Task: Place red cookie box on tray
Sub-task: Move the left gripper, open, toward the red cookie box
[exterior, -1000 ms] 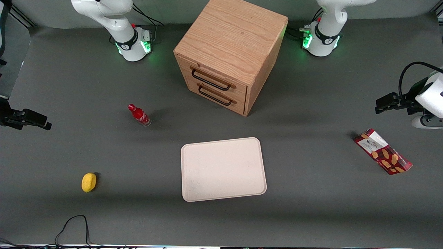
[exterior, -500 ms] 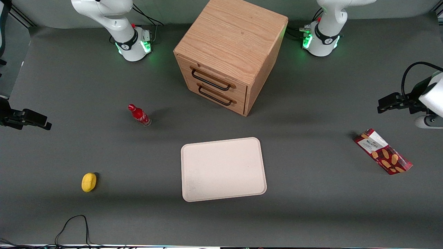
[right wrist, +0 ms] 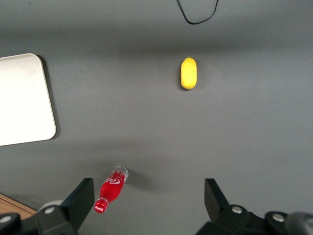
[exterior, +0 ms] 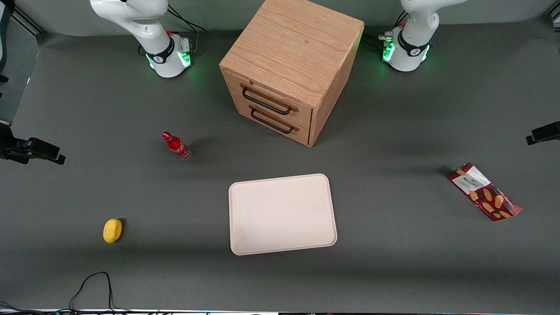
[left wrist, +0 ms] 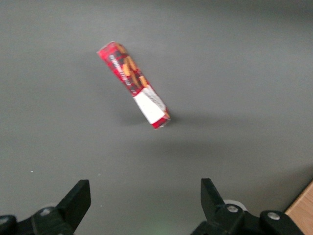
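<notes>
I need to place the box on the tray [exterior: 282, 214], so next I should grab the red cookie box [exterior: 468, 177] with my gripper around its middle.
The red cookie box [exterior: 484, 191] lies flat on the grey table toward the working arm's end, its white label end pointing toward the arm bases. The left wrist view shows it [left wrist: 133, 83] lying diagonally, well clear of the fingers. My gripper [left wrist: 145, 188] is open and holds nothing, hovering above bare table. In the front view only a black piece of it [exterior: 544, 132] shows at the picture's edge, farther from the camera than the box. The cream tray [exterior: 282, 214] sits mid-table in front of the drawers, with nothing on it.
A wooden two-drawer cabinet [exterior: 288, 65] stands farther from the camera than the tray. A small red soda bottle [exterior: 176, 146] and a yellow lemon-like object [exterior: 112, 230] lie toward the parked arm's end. A black cable [exterior: 92, 284] loops near the front edge.
The working arm has swung outward toward its end of the table and is now almost out of the front view. The box and tray have not moved.
</notes>
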`<action>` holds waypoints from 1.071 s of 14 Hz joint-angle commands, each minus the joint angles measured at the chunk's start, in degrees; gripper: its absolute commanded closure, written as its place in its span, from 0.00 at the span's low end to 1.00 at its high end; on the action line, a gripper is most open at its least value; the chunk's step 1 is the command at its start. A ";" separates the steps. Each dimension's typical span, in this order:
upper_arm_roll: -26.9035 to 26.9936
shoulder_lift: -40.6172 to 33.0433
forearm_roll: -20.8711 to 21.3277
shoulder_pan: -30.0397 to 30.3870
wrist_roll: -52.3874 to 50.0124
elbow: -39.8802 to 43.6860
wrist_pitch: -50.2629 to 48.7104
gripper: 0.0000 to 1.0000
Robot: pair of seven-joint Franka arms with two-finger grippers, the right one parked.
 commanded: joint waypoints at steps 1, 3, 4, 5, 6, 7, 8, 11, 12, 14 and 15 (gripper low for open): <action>-0.34 0.74 0.64 1.73 -2.65 -0.32 0.99 0.00; -0.34 1.53 0.81 2.09 -12.11 -0.32 0.91 0.00; -0.33 1.79 0.99 2.00 -17.81 -0.32 0.99 0.00; -0.42 2.15 1.17 1.91 -25.01 -0.32 1.08 0.00; -0.51 2.24 1.52 1.74 -30.56 -0.40 1.17 0.00; -0.51 2.24 1.43 1.74 -33.75 -0.58 1.43 0.00; -0.51 2.24 1.43 1.91 -35.26 -1.10 2.30 0.00; -0.51 2.24 1.43 1.83 -38.60 -7.58 11.06 0.00; -0.51 2.41 1.43 1.83 -38.61 -10.13 14.49 0.00; -0.51 4.07 1.43 1.56 -38.70 -13.83 20.65 0.00; -0.51 5.47 1.43 1.56 -38.79 -14.46 23.03 0.00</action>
